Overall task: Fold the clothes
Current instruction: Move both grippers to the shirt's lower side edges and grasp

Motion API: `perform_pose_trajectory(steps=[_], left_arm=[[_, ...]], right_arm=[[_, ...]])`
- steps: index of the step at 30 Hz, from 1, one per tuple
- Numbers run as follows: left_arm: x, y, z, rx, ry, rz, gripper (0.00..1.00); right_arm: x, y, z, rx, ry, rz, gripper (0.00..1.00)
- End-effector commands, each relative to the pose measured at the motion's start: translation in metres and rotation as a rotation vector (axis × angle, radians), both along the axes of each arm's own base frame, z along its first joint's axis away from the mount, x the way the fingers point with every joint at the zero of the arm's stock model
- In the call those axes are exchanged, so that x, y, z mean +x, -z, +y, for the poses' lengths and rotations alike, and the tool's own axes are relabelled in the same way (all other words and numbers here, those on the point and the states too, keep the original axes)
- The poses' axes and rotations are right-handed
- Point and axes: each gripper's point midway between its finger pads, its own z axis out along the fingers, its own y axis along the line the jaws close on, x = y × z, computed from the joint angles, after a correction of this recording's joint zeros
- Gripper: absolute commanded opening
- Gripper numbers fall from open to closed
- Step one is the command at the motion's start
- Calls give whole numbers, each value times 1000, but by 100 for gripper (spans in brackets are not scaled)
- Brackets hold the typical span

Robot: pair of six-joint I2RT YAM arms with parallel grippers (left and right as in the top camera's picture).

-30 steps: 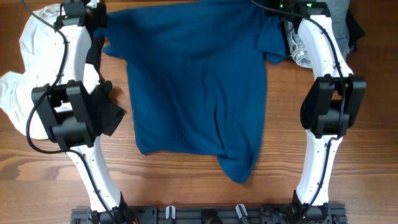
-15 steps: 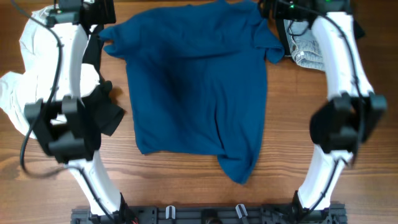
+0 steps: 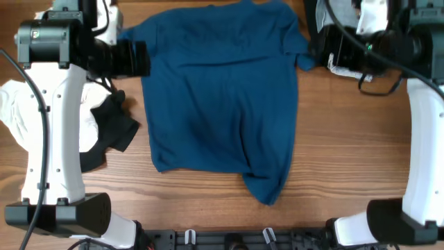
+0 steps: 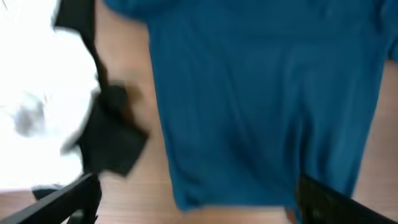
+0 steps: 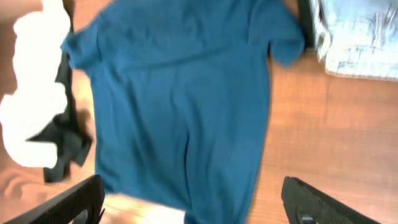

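Observation:
The dark-blue shirt needs to be straightened and folded. My left gripper should next grab the shirt's hem at the corner nearest the black garment [image 3: 116, 128].
The large dark-blue short-sleeved shirt [image 3: 222, 97] lies spread flat on the wooden table, collar at the far edge and one hem corner sticking out toward the front right. Both arms are raised high above its far corners. My left gripper [image 4: 199, 208] is open, its fingers [image 4: 65, 200] wide apart over the shirt's far left corner with nothing between them. In the same way my right gripper [image 5: 196, 208] stands open above the shirt [image 5: 186, 99], holding nothing. A white garment [image 3: 17, 118] and a black garment [image 3: 116, 128] lie bunched at the left.
A pale denim-like garment [image 5: 354, 37] lies at the far right beside the shirt's sleeve. The left arm [image 3: 52, 139] and right arm [image 3: 423, 139] stand over the table's sides. Bare wood [image 3: 347, 139] shows right of the shirt.
Both grippers opened and let go of the shirt's far corners, then both arms rose up from the table. The shirt settled flat and stayed in place.

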Motion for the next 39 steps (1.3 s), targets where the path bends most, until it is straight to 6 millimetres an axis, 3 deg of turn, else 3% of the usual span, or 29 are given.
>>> perform_pose_trajectory(steps=[1,6,10,14,24,33,36,39], left_arm=[[-20,0,-4,-6,-78,62,100],[-39,8,-14,-2,-104,113,100],[-58,30,-19,-1,-125,177,100],[-77,70,-19,-2,-174,251,100],[-114,175,-15,1,-302,401,100],[-152,231,-24,-60,-352,519,100],[-156,241,-26,-72,-350,519,100],[-155,254,-26,-84,-361,497,99]], right_arm=[[-31,15,4,-37,55,81,92],[-64,64,8,-76,117,223,92],[-91,117,10,-64,169,342,92],[-122,176,18,-10,171,464,90],[-164,273,19,24,212,612,76],[-185,312,25,80,209,654,54],[-186,319,24,81,207,646,41],[-186,324,24,85,207,635,36]])
